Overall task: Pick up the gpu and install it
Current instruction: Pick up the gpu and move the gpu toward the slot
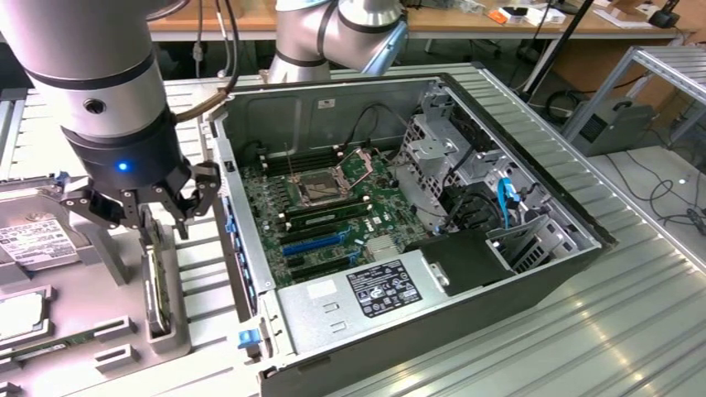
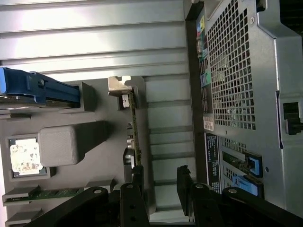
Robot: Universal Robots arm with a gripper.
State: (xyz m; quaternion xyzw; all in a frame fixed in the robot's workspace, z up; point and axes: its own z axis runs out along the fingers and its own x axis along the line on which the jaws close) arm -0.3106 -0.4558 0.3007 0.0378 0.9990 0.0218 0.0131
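Observation:
The grey holder encloses the GPU's lower edge, so my gripper should next grab its upper edge [image 1: 154, 266], free above the slot.
The gpu [image 1: 155, 289] stands on edge in a slot of a grey holder [image 1: 121, 331], at the exterior view's left of the open computer case [image 1: 530, 165]. In the wrist view the gpu [image 2: 134, 135] shows edge-on as a thin greenish board with its silver bracket [image 2: 120, 85] at the far end. My gripper [image 1: 164, 225] hangs just above the card, open. In the wrist view the gripper [image 2: 161, 187] has one finger [image 2: 137, 187] in line with the card's near end and the other finger [image 2: 184, 187] off to the side. Nothing is held.
Inside the case lie the motherboard with blue slots [image 1: 314, 244], an empty CPU socket [image 1: 314, 192] and a power supply [image 1: 369, 289]. On the holder sit a blue-edged hard drive [image 1: 33, 240] [image 2: 33, 90], a memory stick [image 2: 47, 194] and a chip [image 2: 23, 157].

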